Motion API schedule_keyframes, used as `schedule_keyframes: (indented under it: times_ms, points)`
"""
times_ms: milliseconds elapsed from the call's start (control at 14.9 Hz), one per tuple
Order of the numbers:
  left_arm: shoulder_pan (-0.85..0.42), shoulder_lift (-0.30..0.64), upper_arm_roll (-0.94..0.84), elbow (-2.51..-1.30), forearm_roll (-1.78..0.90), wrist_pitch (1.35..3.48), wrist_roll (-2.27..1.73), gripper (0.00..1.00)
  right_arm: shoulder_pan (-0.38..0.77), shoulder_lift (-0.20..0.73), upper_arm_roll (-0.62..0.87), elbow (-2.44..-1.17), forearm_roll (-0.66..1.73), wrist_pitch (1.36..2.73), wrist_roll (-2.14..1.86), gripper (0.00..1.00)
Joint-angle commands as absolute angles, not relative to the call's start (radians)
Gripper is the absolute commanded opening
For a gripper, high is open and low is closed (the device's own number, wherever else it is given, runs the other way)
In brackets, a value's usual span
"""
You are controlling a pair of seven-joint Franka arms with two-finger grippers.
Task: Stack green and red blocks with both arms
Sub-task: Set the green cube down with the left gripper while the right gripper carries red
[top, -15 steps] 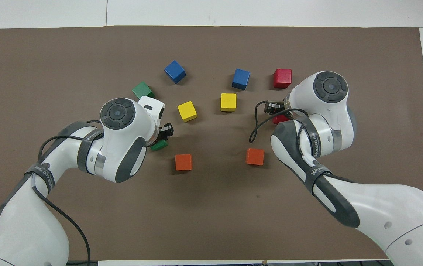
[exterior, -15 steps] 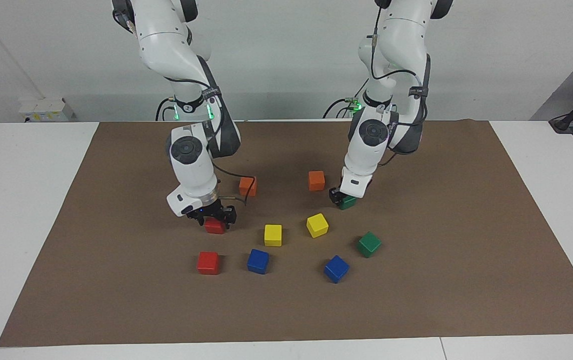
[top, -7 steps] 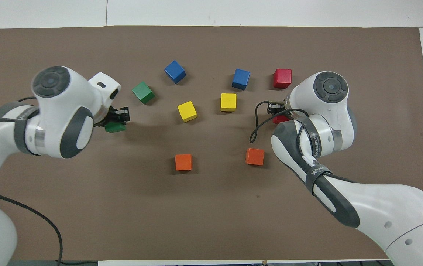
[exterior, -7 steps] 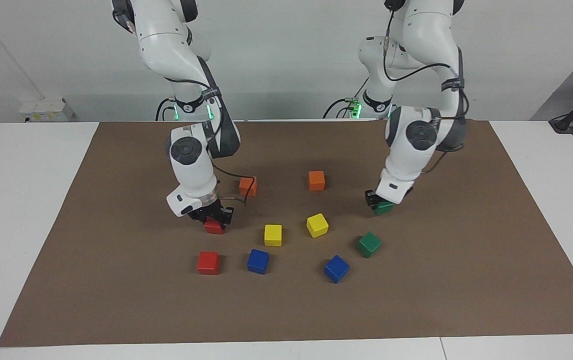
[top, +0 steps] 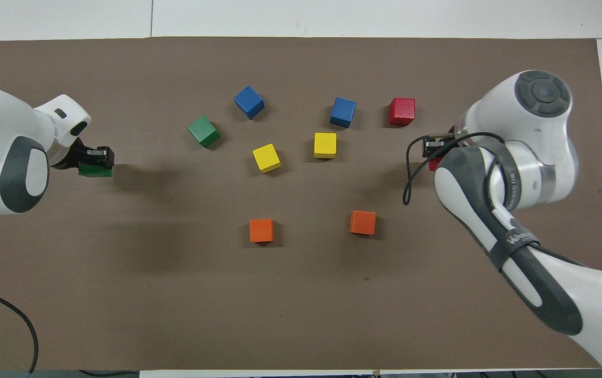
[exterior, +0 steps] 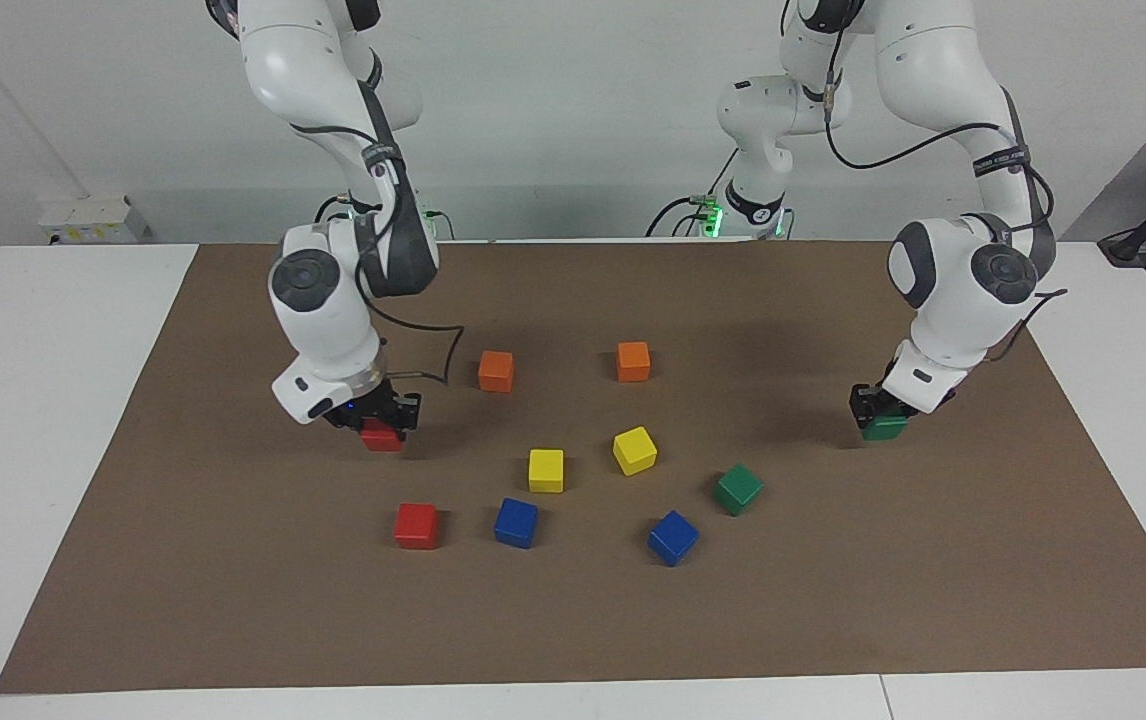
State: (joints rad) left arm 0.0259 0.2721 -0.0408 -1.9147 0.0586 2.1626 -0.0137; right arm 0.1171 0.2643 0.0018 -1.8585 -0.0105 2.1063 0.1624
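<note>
The red block [top: 434,164] hangs above the brown mat, so my right gripper should keep holding the block for now. It needs to carry the block about 12 cm to my right and lower it about 7 cm before letting go.
My left gripper [exterior: 879,412] [top: 97,156] is shut on a green block [exterior: 884,431] [top: 94,170], held just above the brown mat near the left arm's end. My right gripper [exterior: 379,418] [top: 433,147] is shut on a red block [exterior: 383,439], also slightly off the mat; in the overhead view only a sliver of that red block [top: 433,165] shows under the arm. A second red block [exterior: 416,525] [top: 402,111] and a second green block [exterior: 738,488] [top: 204,131] lie loose on the mat, farther from the robots.
Two blue blocks [exterior: 516,522] [exterior: 673,537], two yellow blocks [exterior: 546,470] [exterior: 634,450] and two orange blocks [exterior: 496,371] [exterior: 633,361] lie around the middle of the brown mat [exterior: 233,600]. White table borders the mat at both ends.
The left gripper carried its green block from the mat's middle out toward the left arm's end. The right gripper shut on the red block and moved it toward the right arm's end.
</note>
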Motion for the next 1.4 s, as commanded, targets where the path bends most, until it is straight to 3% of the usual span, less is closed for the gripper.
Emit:
schedule_keyframes:
  times_ms: [0,201,401,535,602,669,736,1070,1271,1338]
  points:
    - [0.052,0.288,-0.055,-1.922,0.074,2.187,-0.058,0.00,0.037,0.193,0.012,-1.940,-0.006,2.111,0.057,0.00]
    - [0.054,0.288,-0.055,-1.959,0.072,2.227,-0.118,0.00,-0.023,0.175,0.012,-2.023,-0.006,2.210,-0.015,0.00]
    - [0.060,0.288,-0.055,-1.974,0.072,2.247,-0.114,0.00,-0.060,0.160,0.011,-2.152,-0.011,2.402,-0.070,0.00]
    - [0.072,0.288,-0.055,-1.985,0.072,2.264,-0.110,0.01,-0.069,0.158,0.011,-2.175,-0.017,2.427,-0.077,0.00]
    - [0.072,0.288,-0.055,-1.985,0.072,2.264,-0.110,0.29,-0.069,0.156,0.011,-2.180,-0.017,2.428,-0.075,0.00]
    - [0.072,0.288,-0.055,-1.985,0.072,2.267,-0.104,0.84,-0.071,0.158,0.011,-2.190,-0.017,2.433,-0.075,0.00]
    - [0.072,0.288,-0.055,-1.985,0.072,2.266,-0.103,1.00,-0.072,0.163,0.011,-2.200,-0.017,2.460,-0.077,0.00]
    - [0.075,0.287,-0.054,-1.965,0.074,2.261,-0.100,1.00,-0.084,0.172,0.011,-2.229,-0.017,2.525,-0.090,0.00]
    - [0.054,0.293,-0.060,-1.815,0.046,2.144,-0.135,1.00,-0.091,0.172,0.011,-2.229,-0.017,2.525,-0.089,0.00]
    - [0.023,0.319,-0.060,-1.739,0.008,2.093,-0.194,1.00,-0.091,0.172,0.011,-2.229,-0.017,2.525,-0.081,0.14]
